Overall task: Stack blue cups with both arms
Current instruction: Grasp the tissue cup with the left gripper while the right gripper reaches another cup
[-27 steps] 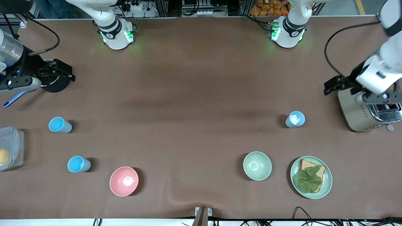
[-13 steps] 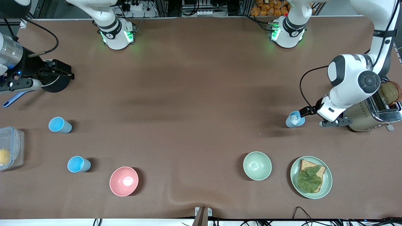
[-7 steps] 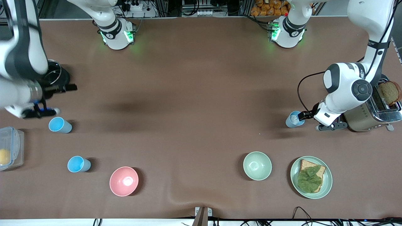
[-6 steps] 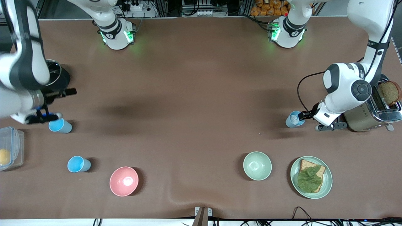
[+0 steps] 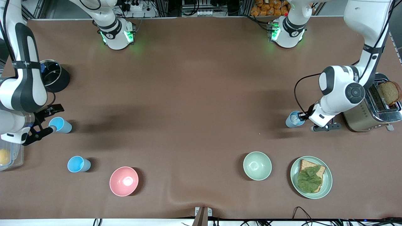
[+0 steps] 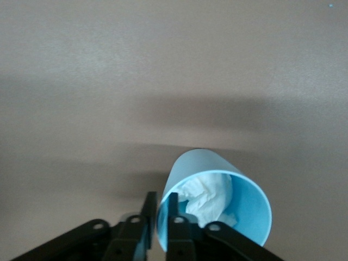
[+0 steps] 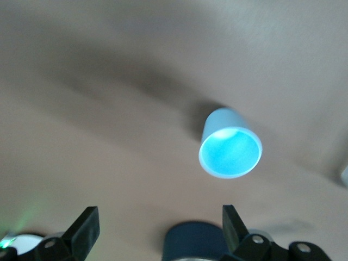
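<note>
Next, my right gripper picks up the nearer empty blue cup by its rim (image 5: 53, 124) to stack with the tissue-filled blue cup (image 5: 292, 120).
Three light-blue cups stand on the brown table. One cup (image 5: 294, 119), with crumpled white tissue (image 6: 209, 196) inside, is near the left arm's end. My left gripper (image 5: 302, 117) is shut on its rim (image 6: 217, 168), one finger inside and one outside (image 6: 161, 198). Two empty cups are near the right arm's end, one (image 5: 61, 125) farther from the front camera than the other (image 5: 78, 164). My right gripper (image 5: 50, 120) is open well above the farther cup. In the right wrist view a blue cup (image 7: 230, 149) shows apart from the wide-open gripper (image 7: 159, 215).
A pink bowl (image 5: 123, 181), a pale green bowl (image 5: 257, 165) and a plate (image 5: 326, 185) with bread and lettuce sit nearer the front camera. A toaster (image 5: 361, 116) is by the left arm. A black pot (image 5: 58, 78) and a clear container (image 5: 12, 157) are by the right arm.
My right arm swung from the black pot down to the farther cup. My left gripper came down from the toaster onto the tissue cup's rim, and the cup stayed in place.
</note>
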`<action>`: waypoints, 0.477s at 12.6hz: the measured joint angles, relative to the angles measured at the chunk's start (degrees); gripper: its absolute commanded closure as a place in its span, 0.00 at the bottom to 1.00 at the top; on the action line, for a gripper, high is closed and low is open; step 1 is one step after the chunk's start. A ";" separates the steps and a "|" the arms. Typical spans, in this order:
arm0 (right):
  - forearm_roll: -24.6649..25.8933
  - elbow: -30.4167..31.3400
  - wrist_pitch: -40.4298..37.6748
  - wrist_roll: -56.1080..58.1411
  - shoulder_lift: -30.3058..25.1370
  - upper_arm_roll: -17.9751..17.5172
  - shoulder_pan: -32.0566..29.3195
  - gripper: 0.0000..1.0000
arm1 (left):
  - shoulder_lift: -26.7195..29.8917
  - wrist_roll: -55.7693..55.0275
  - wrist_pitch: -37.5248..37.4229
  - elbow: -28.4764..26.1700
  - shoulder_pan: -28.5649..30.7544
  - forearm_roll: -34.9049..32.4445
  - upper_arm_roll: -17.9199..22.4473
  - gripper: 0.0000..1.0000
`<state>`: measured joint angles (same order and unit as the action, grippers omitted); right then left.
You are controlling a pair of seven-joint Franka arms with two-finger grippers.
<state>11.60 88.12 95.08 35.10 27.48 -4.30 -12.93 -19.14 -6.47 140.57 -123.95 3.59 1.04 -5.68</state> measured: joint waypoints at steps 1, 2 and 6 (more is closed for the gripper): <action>0.01 1.39 3.12 0.18 0.36 0.02 -0.37 0.00 | -0.01 0.07 0.04 0.49 -0.84 0.00 -0.06 1.00; 0.02 2.66 5.77 0.18 0.97 0.02 -0.75 0.00 | -0.12 0.07 0.10 1.15 -2.27 0.00 -0.22 1.00; 0.04 4.36 9.87 0.18 6.07 0.09 -2.99 0.00 | -0.87 -7.29 -0.25 5.87 -13.21 0.06 -0.66 1.00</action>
<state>11.64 92.48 104.94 35.28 33.55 -4.21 -15.91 -20.01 -13.75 140.32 -118.08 -9.62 1.09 -6.34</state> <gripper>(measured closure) 0.000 0.969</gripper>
